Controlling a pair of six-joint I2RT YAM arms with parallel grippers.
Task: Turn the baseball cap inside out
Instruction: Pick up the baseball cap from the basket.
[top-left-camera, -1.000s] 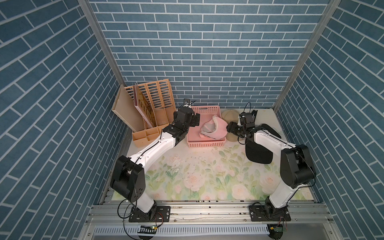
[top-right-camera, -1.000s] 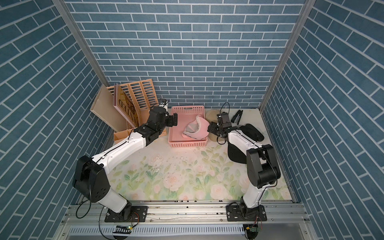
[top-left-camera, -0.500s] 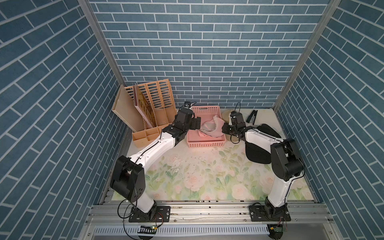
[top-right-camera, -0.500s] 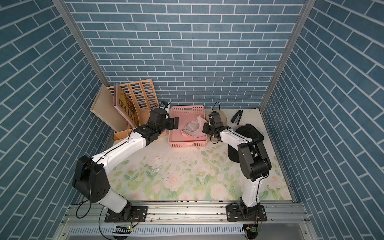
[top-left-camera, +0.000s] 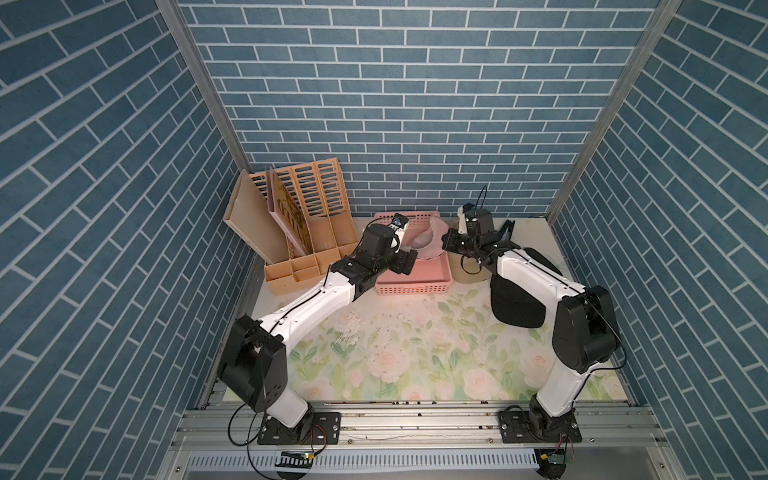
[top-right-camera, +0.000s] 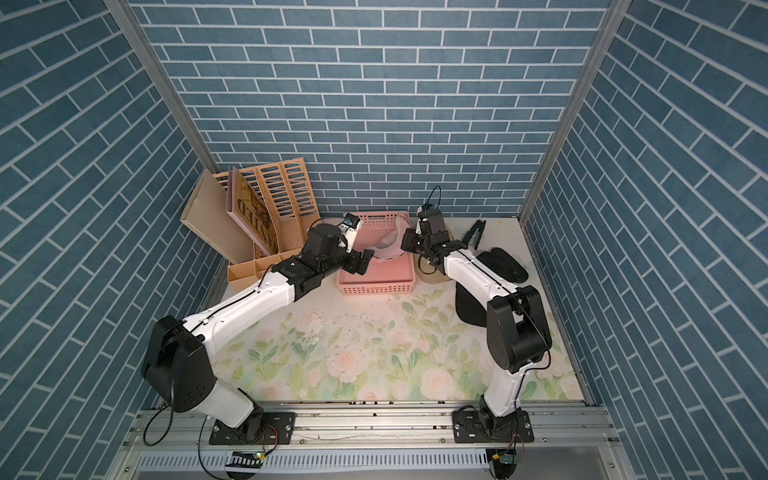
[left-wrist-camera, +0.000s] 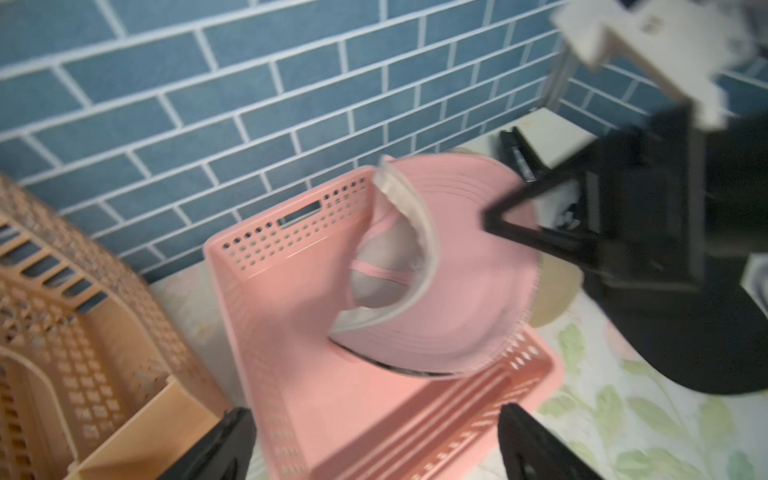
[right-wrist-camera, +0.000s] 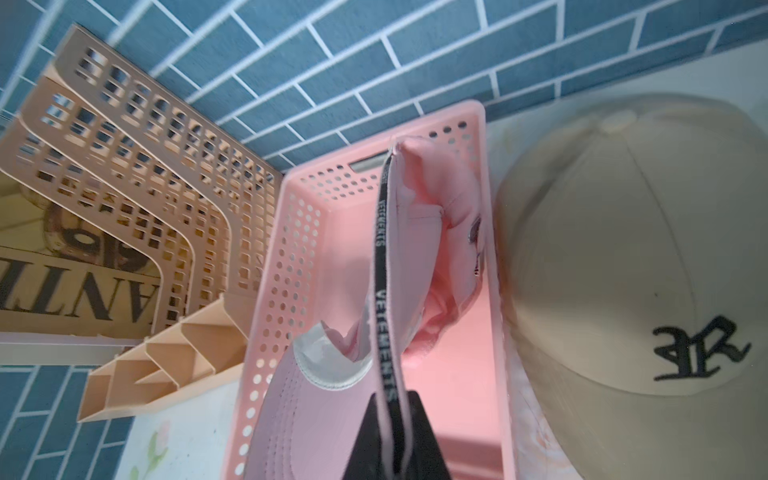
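Note:
My left gripper pinches the pink baseball cap's brim at the black lettered edge next, leaving the cap's top free for turning the cap inside out.
The pink baseball cap (top-left-camera: 430, 240) (top-right-camera: 390, 246) sits tilted in the pink basket (top-left-camera: 415, 286) (top-right-camera: 376, 287), its pale lining facing my left wrist camera. My right gripper (top-left-camera: 446, 242) (top-right-camera: 405, 245) (right-wrist-camera: 392, 401) is shut on the cap's (right-wrist-camera: 328, 419) rim, with the black lettered band running between its fingers. In the left wrist view that gripper (left-wrist-camera: 492, 220) pinches the cap (left-wrist-camera: 469, 270) at the brim's edge. My left gripper (top-left-camera: 409, 264) (top-right-camera: 365, 266) (left-wrist-camera: 374, 415) is open over the basket's front left part, short of the cap and holding nothing.
A beige cap (top-left-camera: 463, 272) (right-wrist-camera: 623, 249) with a black letter lies right of the basket. A black cap (top-left-camera: 515, 307) lies under the right arm. An orange file rack (top-left-camera: 307, 216) (right-wrist-camera: 145, 166) stands left of the basket, and a black clip (top-right-camera: 476, 235) lies at the back right.
My right gripper moved left from the beige cap to the pink cap, shut on its rim and raised it toward the basket's back. The left gripper stayed open and edged closer.

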